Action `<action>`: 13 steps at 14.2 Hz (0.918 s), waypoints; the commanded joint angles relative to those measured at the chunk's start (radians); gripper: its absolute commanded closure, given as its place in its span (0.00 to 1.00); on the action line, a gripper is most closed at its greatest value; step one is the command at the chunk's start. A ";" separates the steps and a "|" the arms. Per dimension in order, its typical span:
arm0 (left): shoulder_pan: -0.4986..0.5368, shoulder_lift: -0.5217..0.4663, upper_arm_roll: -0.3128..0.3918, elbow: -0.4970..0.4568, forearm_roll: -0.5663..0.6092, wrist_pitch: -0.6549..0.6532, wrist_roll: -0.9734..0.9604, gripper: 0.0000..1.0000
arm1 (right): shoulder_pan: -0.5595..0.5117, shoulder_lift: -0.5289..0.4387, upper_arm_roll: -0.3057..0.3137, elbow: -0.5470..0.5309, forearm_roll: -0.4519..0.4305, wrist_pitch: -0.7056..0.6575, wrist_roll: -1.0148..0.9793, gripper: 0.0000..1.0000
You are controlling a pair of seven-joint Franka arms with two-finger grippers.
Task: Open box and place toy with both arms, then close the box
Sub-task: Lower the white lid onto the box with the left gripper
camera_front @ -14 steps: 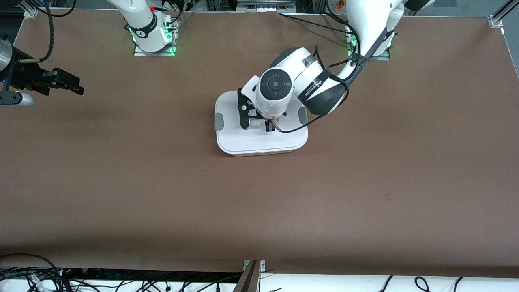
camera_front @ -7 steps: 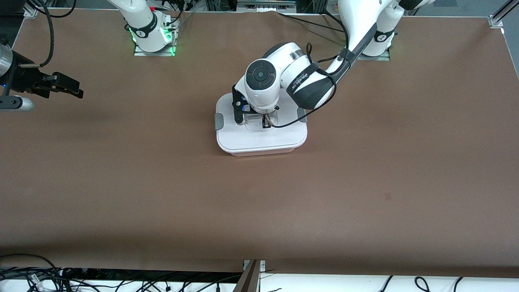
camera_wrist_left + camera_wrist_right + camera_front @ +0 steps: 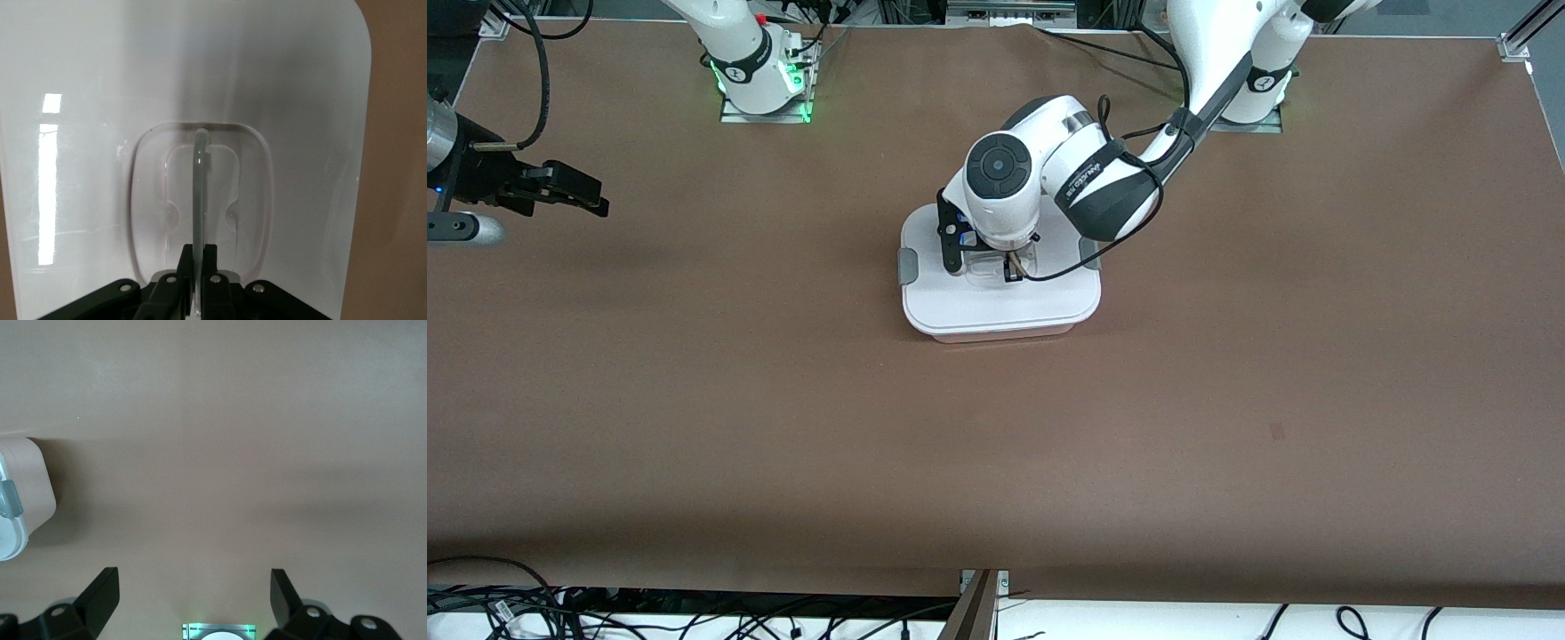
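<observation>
The left gripper needs to open now, because the white lid's edge [image 3: 982, 324] is resting on the pink tub's rim [image 3: 992, 336] and the lid would stay there.
The box [image 3: 996, 307] stands closed at the table's middle, its white lid on and a grey clip [image 3: 907, 266] at each end. My left gripper [image 3: 1009, 271] is down over the lid's recess. In the left wrist view the lid [image 3: 87, 100] fills the frame, and my left gripper [image 3: 198, 248] is shut on the clear handle [image 3: 199, 193], which stands upright on edge. My right gripper [image 3: 596, 197] hangs open and empty over bare table at the right arm's end; it waits. The right wrist view shows the same gripper [image 3: 193, 577] and a corner of the pale pink tub [image 3: 30, 480]. The toy is out of view.
The right arm's base plate [image 3: 763, 89] glows green at the table's back edge and also shows in the right wrist view [image 3: 217, 631]. Cables [image 3: 694, 622] lie below the table's near edge. Bare brown table surrounds the box.
The left arm's wrist has shifted toward the bases and the right arm's end, settling over the handle; it has held still for the last half second. The right gripper has barely moved.
</observation>
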 commanded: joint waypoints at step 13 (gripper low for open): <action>0.215 -0.307 0.004 -0.014 0.044 -0.223 -0.065 0.00 | 0.000 0.012 0.008 0.011 -0.014 0.005 -0.010 0.00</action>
